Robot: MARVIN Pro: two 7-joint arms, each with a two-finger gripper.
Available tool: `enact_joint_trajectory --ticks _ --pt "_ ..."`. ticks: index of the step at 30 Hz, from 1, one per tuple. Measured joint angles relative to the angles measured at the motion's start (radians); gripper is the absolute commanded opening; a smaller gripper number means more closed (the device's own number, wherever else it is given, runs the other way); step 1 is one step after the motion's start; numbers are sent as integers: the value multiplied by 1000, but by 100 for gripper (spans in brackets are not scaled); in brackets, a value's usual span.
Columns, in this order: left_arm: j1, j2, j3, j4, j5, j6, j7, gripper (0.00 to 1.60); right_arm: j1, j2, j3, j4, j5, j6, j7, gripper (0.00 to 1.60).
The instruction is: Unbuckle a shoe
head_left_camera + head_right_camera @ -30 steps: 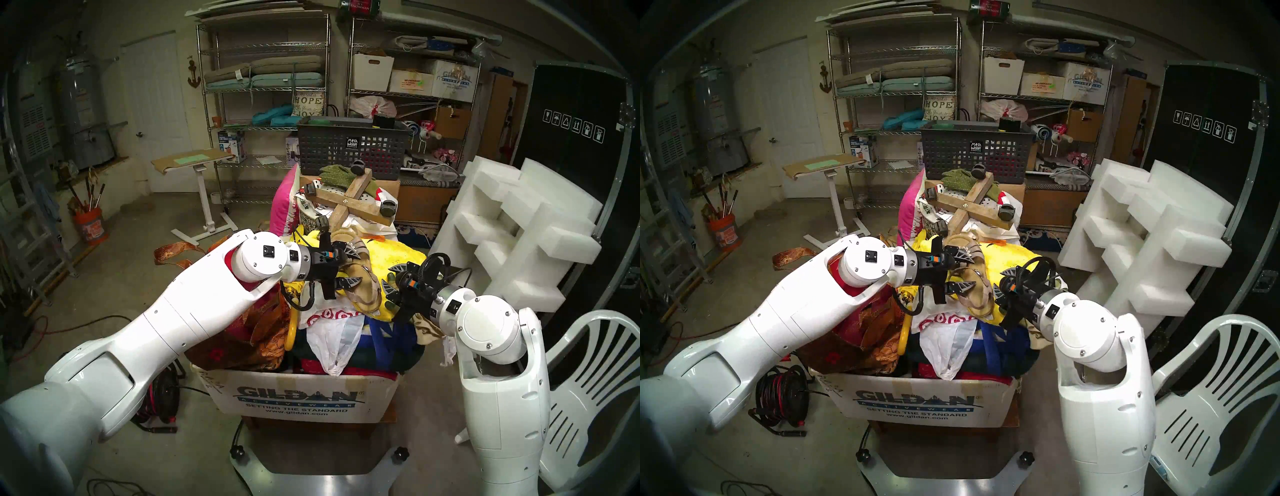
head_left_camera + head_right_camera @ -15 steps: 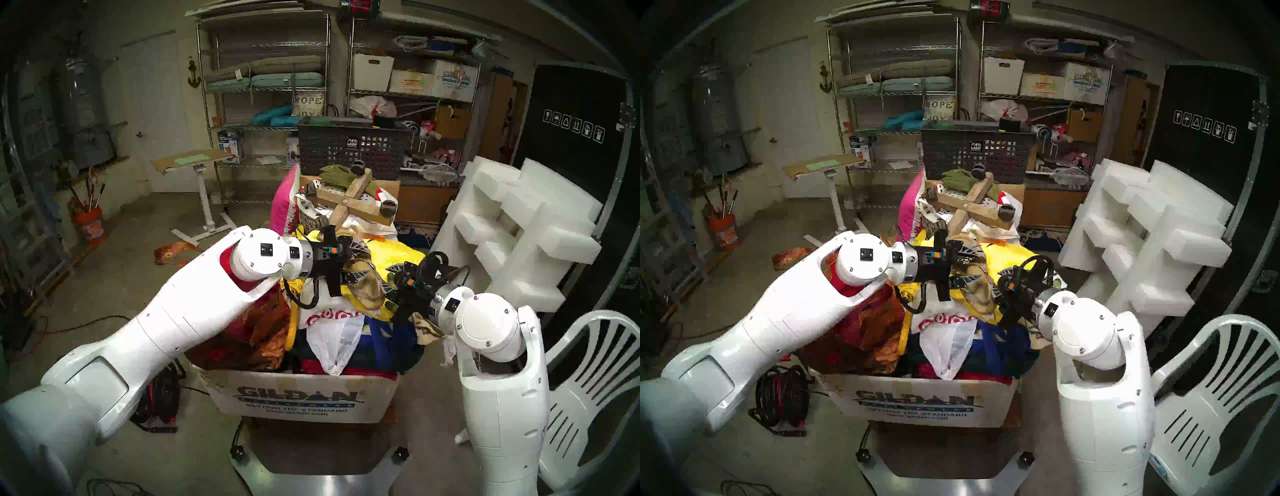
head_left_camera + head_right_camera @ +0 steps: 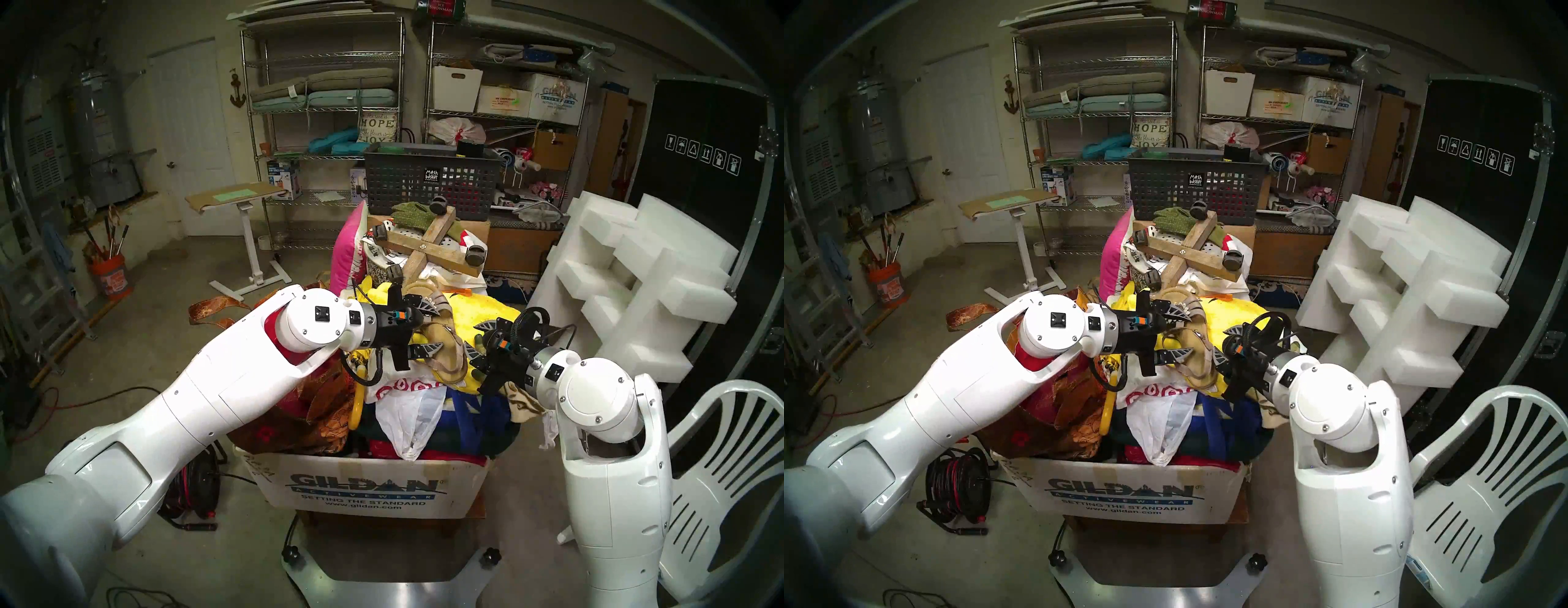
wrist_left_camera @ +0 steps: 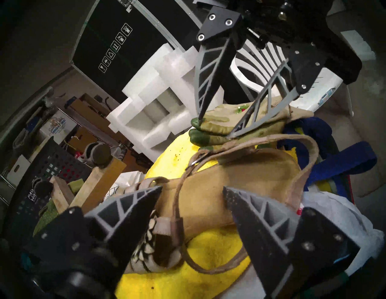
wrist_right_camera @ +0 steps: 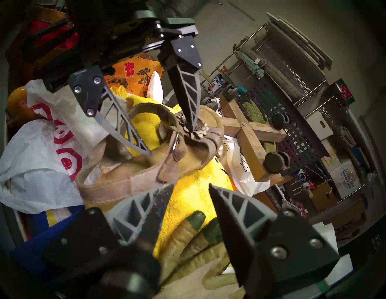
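Observation:
Next, my left gripper grabs the thin ankle strap by its part beside the small metal buckle to unbuckle the shoe (image 4: 219,191).
The shoe (image 3: 445,346) (image 3: 1197,354), a tan strappy sandal, lies on a yellow cloth (image 3: 483,308) on top of the pile. Its small metal buckle (image 4: 195,161) (image 5: 176,144) still has the thin ankle strap threaded through it. My left gripper (image 3: 433,329) (image 4: 192,188) is open and straddles the sandal from the left. In the right wrist view one fingertip (image 5: 191,129) rests on the flower ornament (image 5: 198,127) and the other on the insole (image 5: 125,165). My right gripper (image 3: 478,339) (image 5: 191,185) is open just right of the heel, over tan gloves with green fingertips (image 5: 188,236), with nothing between its fingers.
The pile fills a GILDAN box (image 3: 365,488). A wooden cross with casters (image 3: 428,250) and a dark mesh basket (image 3: 428,182) stand behind the shoe. A white plastic bag (image 3: 407,416) lies in front, and foam blocks (image 3: 636,276) and a white chair (image 3: 729,446) are on the right.
The left arm shifted slightly right and up half a second ago, and has drawn back left. The shoe lies flat again, and the left jaws stand slightly wider.

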State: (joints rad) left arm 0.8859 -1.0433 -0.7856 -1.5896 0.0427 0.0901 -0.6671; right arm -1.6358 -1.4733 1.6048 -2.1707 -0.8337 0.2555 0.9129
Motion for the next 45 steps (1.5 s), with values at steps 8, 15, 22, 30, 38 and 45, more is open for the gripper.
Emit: enact_joint_trajectory --ticks 8,15,22,30,38,45 --pt "-12 -14 0 23 10 -26 1 62 0 0 5 -2 1 4 4 100" --pt "-12 -19 1 34 5 -43 0 0 3 0 6 1 2 5 18 97" --pt "-10 -22 0 38 -6 -64 3 0 8 1 0 7 1 5 38 80" --pt "-9 -22 -3 41 -15 -72 4 0 11 11 -7 6 -1 -1 62 107" --pt "-5 -17 -5 41 -23 -76 5 0 12 25 -14 -6 -5 -4 85 110" --pt "1 -10 -8 40 -28 -80 9 0 13 27 -25 -13 -20 -3 89 106"
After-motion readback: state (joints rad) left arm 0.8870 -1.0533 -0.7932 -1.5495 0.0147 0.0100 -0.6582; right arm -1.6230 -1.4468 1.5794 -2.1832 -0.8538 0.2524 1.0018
